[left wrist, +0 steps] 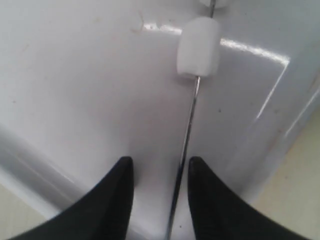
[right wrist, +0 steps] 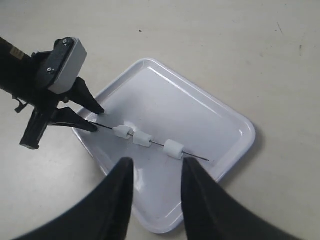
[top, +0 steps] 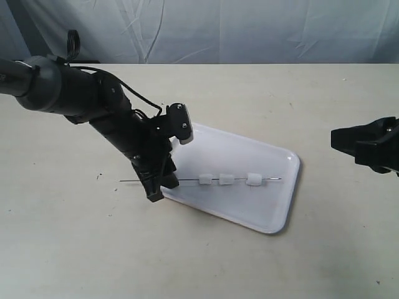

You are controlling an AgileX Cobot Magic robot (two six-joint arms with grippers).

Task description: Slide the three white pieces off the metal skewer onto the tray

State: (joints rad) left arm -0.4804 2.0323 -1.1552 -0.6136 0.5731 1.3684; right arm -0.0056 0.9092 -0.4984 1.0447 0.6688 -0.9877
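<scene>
My left gripper needs to close on the skewer: my fingers reach down to the tray's rim on either side of the skewer's body (left wrist: 180, 172).
The metal skewer (top: 187, 180) lies across the white tray (top: 249, 212), its left end sticking out over the table. Three white pieces (top: 204, 181) (top: 226, 180) (top: 254, 179) are threaded on it, spaced apart. My left gripper (top: 161, 187) stands open at the tray's left rim. The skewer (left wrist: 187, 130) runs between its fingers, closer to one finger (left wrist: 205, 200), with a gap showing on both sides. The nearest piece (left wrist: 199, 46) sits just ahead. My right gripper (right wrist: 156, 162) hangs open and empty, off to the right of the tray (right wrist: 200, 115), looking down on the pieces (right wrist: 173, 149).
Beige tabletop surrounds the tray on all sides. A grey-blue cloth backdrop (top: 249, 31) hangs behind the table's far edge. The left arm (top: 75, 93) reaches in from the upper left, cables along it.
</scene>
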